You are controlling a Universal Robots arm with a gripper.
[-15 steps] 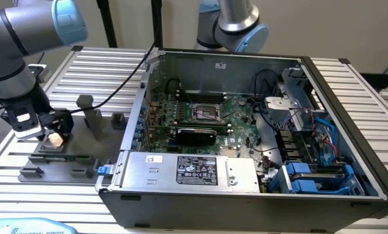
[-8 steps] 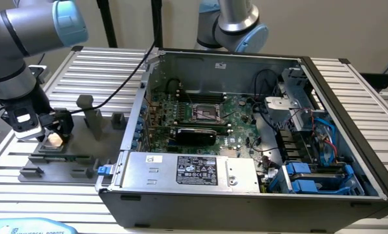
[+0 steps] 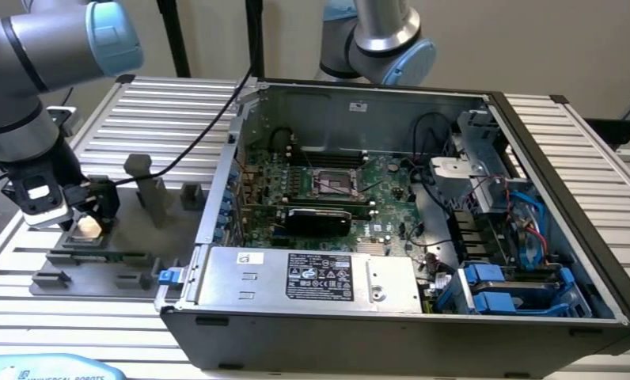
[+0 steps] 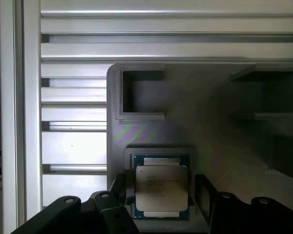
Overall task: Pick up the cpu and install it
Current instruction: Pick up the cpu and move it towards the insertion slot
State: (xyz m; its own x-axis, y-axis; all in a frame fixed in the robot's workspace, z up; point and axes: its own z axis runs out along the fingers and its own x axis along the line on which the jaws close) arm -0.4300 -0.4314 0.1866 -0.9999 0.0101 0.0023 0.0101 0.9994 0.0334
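I should close my gripper now. Closing now would hold the CPU. The open fingers are beside the side edges of the CPU, down at the fixture's hollow.
The cpu [image 4: 161, 187], a flat square chip with a silvery-beige top and green rim, lies in a recess of the grey fixture plate [image 4: 151, 131]. My gripper [image 4: 161, 191] hangs right over it, one black finger [image 4: 121, 187] close on each side, and a thin gap shows at one edge. The jaws stand open around the chip. At the exterior view's left, the gripper [image 3: 88, 226] is low over the fixture [image 3: 93, 265] with the cpu [image 3: 87, 229] between its tips. The motherboard's black-framed socket [image 3: 336, 184] lies inside the open computer case [image 3: 400, 309].
Grey fixture posts [image 3: 146, 190] stand just beside the gripper, toward the case. A second robot arm [image 3: 384, 39] rises behind the case. A black cable [image 3: 204, 131] runs across the slatted table [image 3: 40, 332]. Empty rectangular fixture pockets [image 4: 141, 92] lie past the cpu.
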